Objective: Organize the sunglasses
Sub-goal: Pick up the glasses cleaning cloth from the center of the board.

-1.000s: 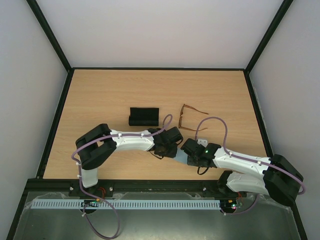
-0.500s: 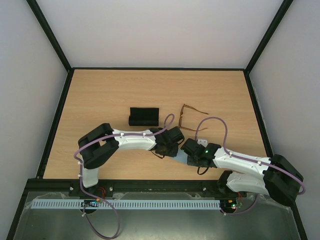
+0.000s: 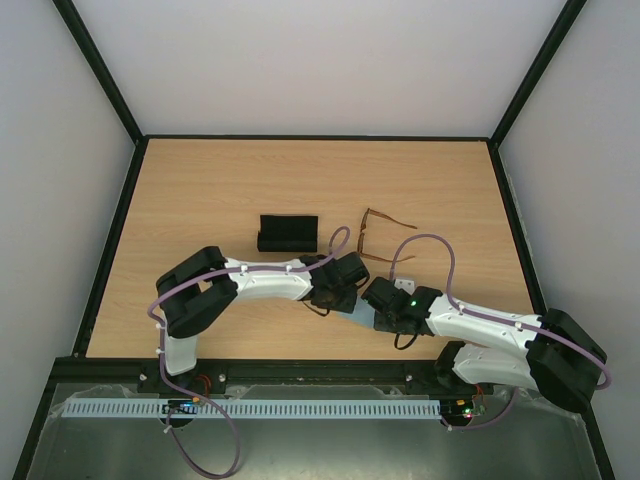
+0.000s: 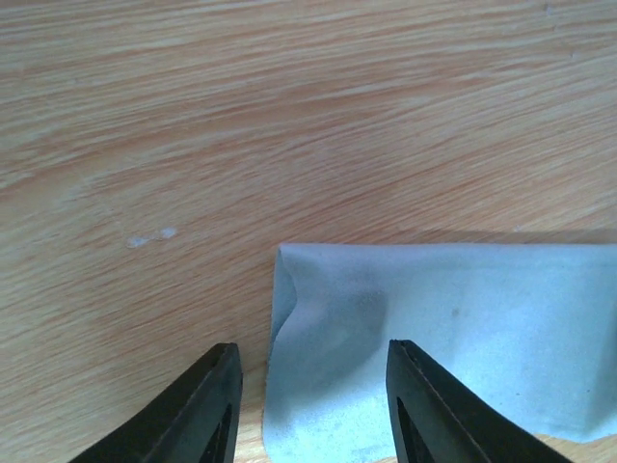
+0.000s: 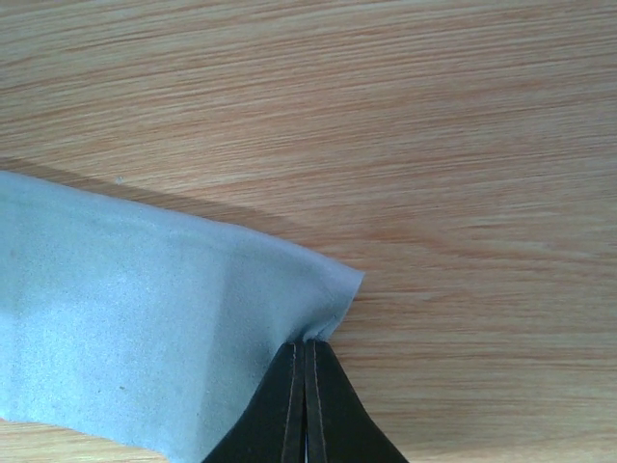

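Note:
My left gripper will close now, as its fingers reach down beside the cloth's left edge with its folded corner part (image 4: 293, 353) between them. That would hold the cloth's corner.
The sunglasses (image 3: 376, 236), thin brown frames with their temple arms unfolded, lie on the table beyond both arms, touched by neither gripper. A light blue cloth (image 4: 453, 338) lies on the wood between the two grippers. My left gripper (image 4: 313, 405) is open, its jaws standing apart on either side of the cloth's left edge without touching it. My right gripper (image 5: 306, 352) is shut on the cloth's (image 5: 125, 318) right corner, which is pinched and slightly lifted. In the top view both grippers meet over the cloth (image 3: 361, 314) near the table's front middle.
A black oblong case (image 3: 288, 233) lies left of the sunglasses. A purple cable (image 3: 430, 240) from the right arm loops over the table near the sunglasses. A raised black rim (image 3: 115, 250) runs round the table.
My left gripper's jaws have spread apart and let go of the cloth's edge. The right gripper stays shut on its corner. Arms, sunglasses and case have barely moved.

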{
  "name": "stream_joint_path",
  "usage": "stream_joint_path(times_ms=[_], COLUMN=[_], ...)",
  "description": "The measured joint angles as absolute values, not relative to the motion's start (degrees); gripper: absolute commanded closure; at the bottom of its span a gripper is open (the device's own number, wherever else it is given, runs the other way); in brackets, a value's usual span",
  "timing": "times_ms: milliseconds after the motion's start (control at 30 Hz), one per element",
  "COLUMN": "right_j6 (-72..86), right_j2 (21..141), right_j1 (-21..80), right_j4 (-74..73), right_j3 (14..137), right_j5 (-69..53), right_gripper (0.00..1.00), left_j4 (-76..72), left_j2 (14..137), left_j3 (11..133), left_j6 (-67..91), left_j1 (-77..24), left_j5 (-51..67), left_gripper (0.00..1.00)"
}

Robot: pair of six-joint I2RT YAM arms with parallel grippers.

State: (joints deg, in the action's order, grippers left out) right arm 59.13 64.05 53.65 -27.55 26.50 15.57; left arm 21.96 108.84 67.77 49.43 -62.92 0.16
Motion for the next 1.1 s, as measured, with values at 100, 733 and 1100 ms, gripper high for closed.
stream_joint_path(times_ms=[100, 733, 1100], right_j6=[59.13, 59.13, 59.13], right_j2=[64.05, 64.05, 64.05], right_j1=[53.65, 53.65, 53.65], right_j4=[-27.31, -26.98, -26.92], right_j3=[26.48, 26.46, 26.44], right_j5=[15.46, 15.4, 15.38], right_gripper=[0.99, 0.99, 0.99], left_j4=[21.96, 22.06, 21.32], left_j2=[108.84, 109.3, 110.26], left_j3=[67.81, 67.81, 68.47], left_j6=[49.25, 49.08, 49.17], left_j1=[-62.7, -62.57, -63.44], left_j5=[-0.1, -0.69, -1.52], left_gripper=[0.59, 0.82, 0.97])
